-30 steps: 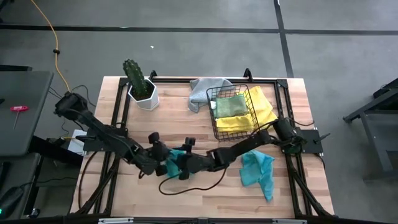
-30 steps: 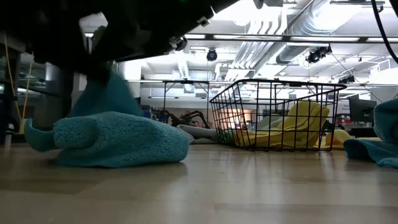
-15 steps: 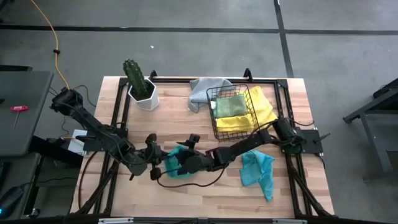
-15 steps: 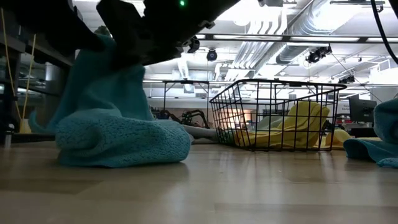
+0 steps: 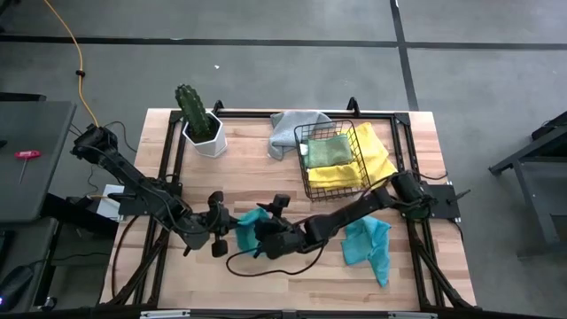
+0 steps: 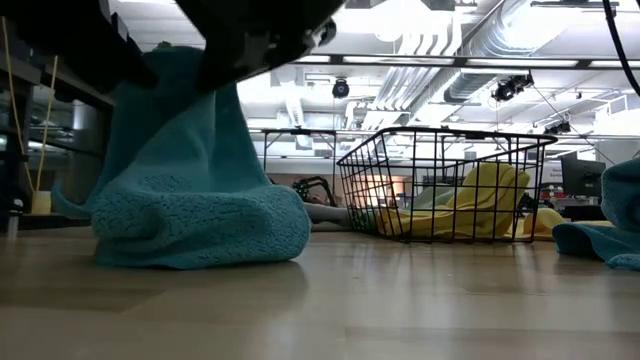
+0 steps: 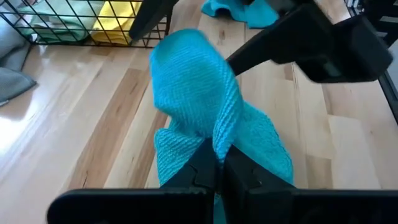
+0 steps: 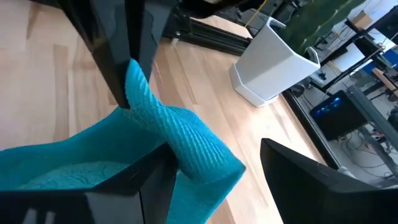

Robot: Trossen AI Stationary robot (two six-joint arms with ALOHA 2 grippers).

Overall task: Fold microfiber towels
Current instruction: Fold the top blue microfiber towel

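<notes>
The bunched teal towel must be spread over the table for folding, so my right gripper will grip its loose corner next.
A teal towel lies bunched on the table's near middle, one part of it pulled up into a peak. My left gripper is shut on that peak. My right gripper is open right beside the towel on its right side, and the cloth lies between its fingers. A second teal towel lies crumpled at the near right. A black wire basket holds a light green towel and a yellow one. Another yellow towel lies beside the basket. A grey towel lies behind it. My left gripper pinches a raised fold of the teal towel between its two shut fingers, coming from the table's left. The fold stands up above the heap. The towel's lower part rests on the table. My right gripper's finger has cloth against it; whether it holds any cannot be told.
A potted cactus in a white pot stands at the far left. A black frame rail runs along the table's edges. A cable hangs in a loop from my right arm, above the near table.
My left gripper has gone a little toward the table's left edge and up with the teal towel's fold. That part has risen into a tall peak, while the rest of the heap has stayed on the table. My right gripper has shifted slightly toward the right.
</notes>
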